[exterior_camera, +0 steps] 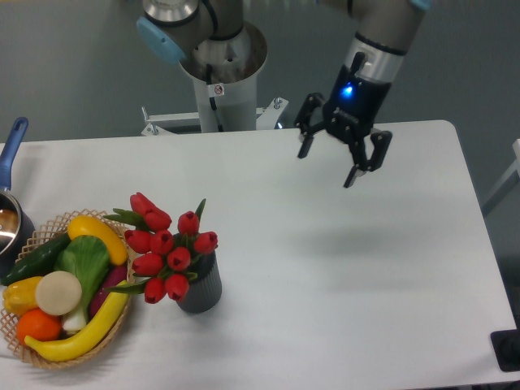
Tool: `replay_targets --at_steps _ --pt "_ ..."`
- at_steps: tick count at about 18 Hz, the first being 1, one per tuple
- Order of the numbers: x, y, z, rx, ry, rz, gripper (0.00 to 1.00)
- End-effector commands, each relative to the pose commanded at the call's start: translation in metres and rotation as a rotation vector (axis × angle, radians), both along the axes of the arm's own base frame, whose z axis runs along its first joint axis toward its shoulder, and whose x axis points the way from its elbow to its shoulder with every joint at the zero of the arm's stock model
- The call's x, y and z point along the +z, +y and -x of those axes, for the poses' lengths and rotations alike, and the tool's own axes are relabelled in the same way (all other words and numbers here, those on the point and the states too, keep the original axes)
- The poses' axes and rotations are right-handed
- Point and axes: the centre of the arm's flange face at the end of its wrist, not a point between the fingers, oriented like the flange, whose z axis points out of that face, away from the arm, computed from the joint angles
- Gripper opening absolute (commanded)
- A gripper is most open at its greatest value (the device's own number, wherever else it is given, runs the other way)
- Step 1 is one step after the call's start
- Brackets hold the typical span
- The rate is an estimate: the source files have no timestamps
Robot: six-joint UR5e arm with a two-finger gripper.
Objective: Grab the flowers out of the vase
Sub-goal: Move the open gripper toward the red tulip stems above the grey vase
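Observation:
The flowers point(168, 246) need to be grabbed next by their stems, just below the red tulip buds, so my gripper can lift them out of the dark grey vase point(201, 286).
The flowers point(168, 246), a bunch of red tulip buds with green leaves, stand in the small dark grey ribbed vase point(201, 286) at the table's front left. Their stems are hidden inside the vase. My gripper point(327, 168) hangs open above the back middle of the table, far to the upper right of the flowers, with nothing between its fingers.
A wicker basket point(46, 357) with bananas, an orange, a cucumber and other vegetables sits just left of the vase, touching the flowers' leaves. A pot with a blue handle point(11, 149) is at the left edge. The arm's base column point(219, 81) stands behind the table.

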Motion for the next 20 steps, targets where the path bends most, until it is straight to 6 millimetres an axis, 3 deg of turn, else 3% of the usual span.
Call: replay_targets --at_steps 4,12,20 --pt "-0.014 0.013 -0.007 -0.024 -0.023 -0.052 1.0" --pt "-0.046 0.079 -0.039 -0.14 -0.048 -0.101 1.0" --pt "-0.062 0.111 -0.062 -0.214 -0.065 -0.138 1.0"
